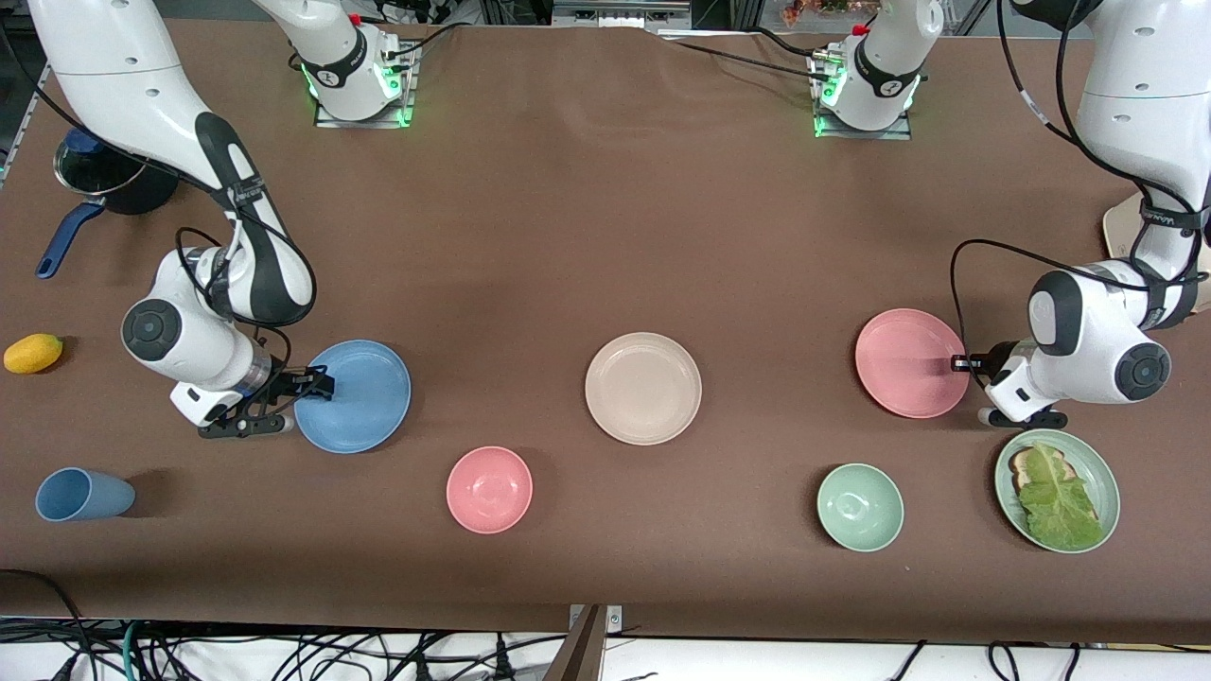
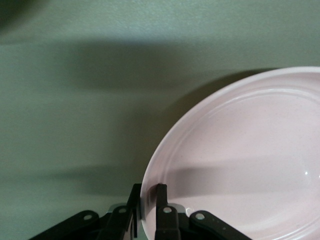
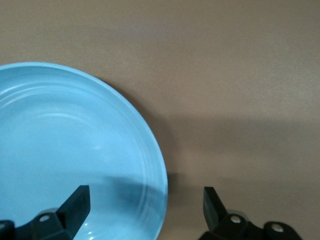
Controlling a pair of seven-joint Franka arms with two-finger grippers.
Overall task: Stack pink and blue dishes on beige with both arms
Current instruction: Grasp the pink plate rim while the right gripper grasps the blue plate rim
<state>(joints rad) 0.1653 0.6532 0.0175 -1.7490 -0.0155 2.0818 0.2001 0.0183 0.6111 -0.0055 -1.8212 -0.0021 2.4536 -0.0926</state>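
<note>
My right gripper is to stack the blue plate on the beige plate (image 1: 643, 388), so it should grab the blue plate by its rim (image 1: 323, 369) next.
The beige plate (image 1: 643, 388) lies at the table's middle. The blue plate (image 1: 364, 397) (image 3: 75, 140) lies toward the right arm's end. My right gripper (image 1: 307, 392) (image 3: 145, 200) is open at its rim, one finger over the plate's inside and the other over bare table, touching nothing. The pink plate (image 1: 908, 364) (image 2: 240, 160) lies toward the left arm's end. My left gripper (image 1: 960, 363) (image 2: 148, 197) is shut on its rim, one finger (image 2: 161, 200) inside the rim and the other outside. The plate still rests on the table.
A pink bowl (image 1: 489, 489) and a green bowl (image 1: 860, 507) sit nearer the front camera than the plates. A green plate (image 1: 1097, 463) with bread and lettuce lies beside the left gripper. A blue cup (image 1: 83, 495), a yellow fruit (image 1: 33, 353) and a dark pot (image 1: 104, 180) are at the right arm's end.
</note>
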